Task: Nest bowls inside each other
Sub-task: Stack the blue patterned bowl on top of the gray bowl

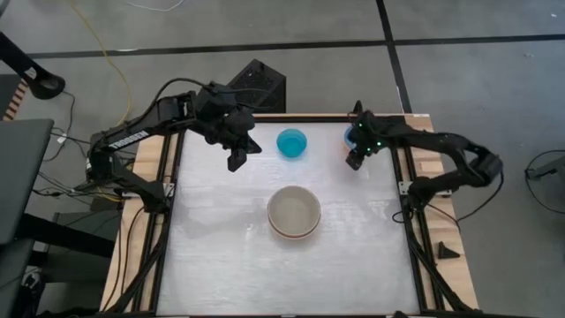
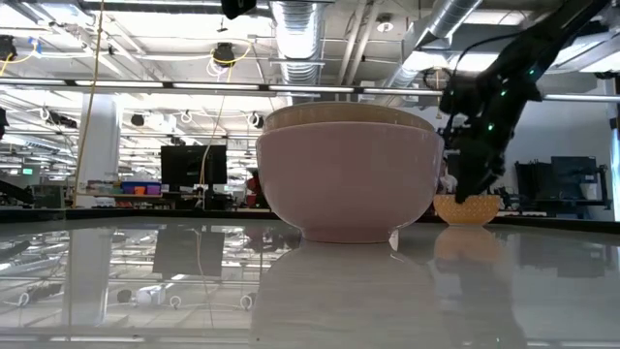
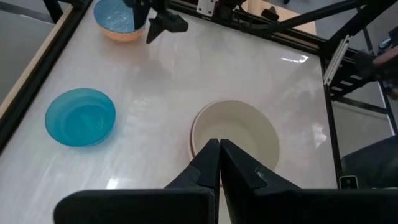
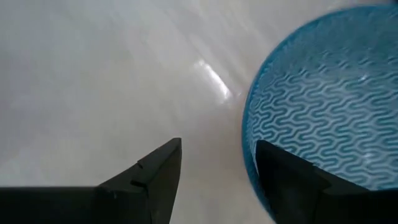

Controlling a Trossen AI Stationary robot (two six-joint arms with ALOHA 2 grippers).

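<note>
I will next grip the small blue bowl by its rim [image 4: 247,127] with my right gripper, to nest it inside the grey-beige bowl.
At the table's middle a grey-beige bowl [image 1: 294,209] sits inside a pale pink bowl [image 2: 344,184]. A teal bowl [image 1: 291,143] stands alone toward the far edge. At the far right stands a small bowl [image 4: 323,106], blue and wave-patterned inside, tan outside [image 2: 467,210]. My right gripper [image 4: 217,144] is open and points down over this bowl's rim [image 4: 249,143], one finger above the inside and one above the table outside it. My left gripper [image 1: 237,159] hangs shut above the table's far left, holding nothing. My right gripper stands astride the near rim of the patterned bowl, coming from above. I cannot tell whether either finger touches the bowl. The bowl rests upright on the table.
Dark frame rails [image 1: 404,177] run along the table's left and right sides. A black box [image 1: 260,79] stands beyond the far edge. White tabletop [image 1: 265,274] stretches from the stacked bowls to the near edge.
</note>
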